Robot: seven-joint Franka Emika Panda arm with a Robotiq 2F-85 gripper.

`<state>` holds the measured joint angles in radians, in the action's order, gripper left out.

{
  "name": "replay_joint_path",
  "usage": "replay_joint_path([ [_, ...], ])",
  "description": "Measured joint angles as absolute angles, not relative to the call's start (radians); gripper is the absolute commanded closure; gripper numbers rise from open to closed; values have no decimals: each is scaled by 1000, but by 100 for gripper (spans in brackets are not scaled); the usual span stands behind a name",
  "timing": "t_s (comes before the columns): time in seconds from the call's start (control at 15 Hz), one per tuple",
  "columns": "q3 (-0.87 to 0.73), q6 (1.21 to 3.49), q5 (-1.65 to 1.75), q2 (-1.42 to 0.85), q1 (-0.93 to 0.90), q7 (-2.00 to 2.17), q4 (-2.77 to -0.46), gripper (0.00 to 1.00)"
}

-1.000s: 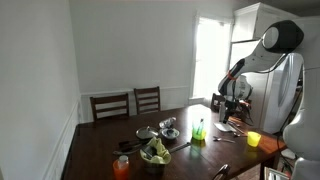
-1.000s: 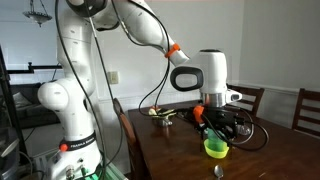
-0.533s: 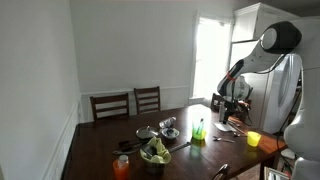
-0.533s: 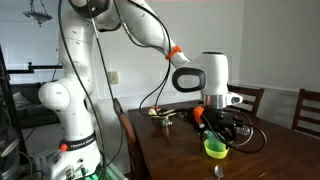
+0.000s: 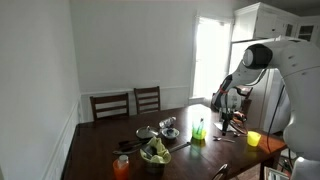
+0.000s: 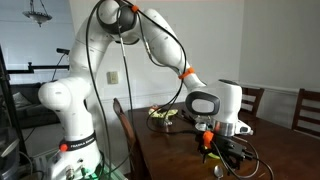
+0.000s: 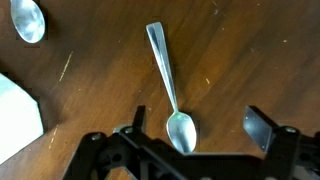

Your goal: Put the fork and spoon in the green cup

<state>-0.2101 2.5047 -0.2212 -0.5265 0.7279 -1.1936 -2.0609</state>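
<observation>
My gripper should next grab the spoon [image 7: 172,95] by its bowl end, across its sides. The spoon's handle then stays free to go first into the green cup.
In the wrist view a silvery spoon [image 7: 172,95] lies on the brown table, its bowl toward me and its handle pointing away. My gripper [image 7: 200,128] is open and just above the table. The spoon's bowl lies between the two fingers, nearer the left finger [image 7: 138,120]. The lime-green cup [image 5: 199,130] stands on the table a little to the left of the gripper [image 5: 229,120] in an exterior view. In an exterior view the gripper [image 6: 222,150] hides the cup. I cannot make out the fork.
A second rounded metal utensil end [image 7: 27,20] lies at the top left of the wrist view, and a white object [image 7: 15,115] at the left edge. A yellow cup [image 5: 253,139], an orange-red container and a metal pot with a yellow-green cloth in it stand on the table, and chairs [image 5: 128,103] surround the table.
The arm has bent over and lowered the gripper toward the spoon. Nothing on the table has moved.
</observation>
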Motion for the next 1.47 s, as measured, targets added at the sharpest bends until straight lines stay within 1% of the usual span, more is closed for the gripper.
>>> replay_joint_path([
  [0.2,-191,2505,-221,-584,736,-1192,-2018,1],
  [0.27,-186,2505,-221,-599,739,-1192,-2006,6],
  [0.33,-181,2505,-221,-611,743,-1192,-1996,13],
  [0.4,-177,2504,-221,-621,747,-1192,-1987,28],
  [0.47,-172,2504,-221,-630,751,-1192,-1980,35],
  [0.53,-168,2504,-221,-638,755,-1192,-1974,44],
  [0.87,-154,2504,-221,-664,762,-1192,-1955,79],
  [1.07,-149,2505,-220,-674,762,-1192,-1945,98],
  [1.2,-147,2505,-219,-676,762,-1192,-1942,100],
  [1.47,-146,2505,-214,-677,762,-1193,-1940,98],
])
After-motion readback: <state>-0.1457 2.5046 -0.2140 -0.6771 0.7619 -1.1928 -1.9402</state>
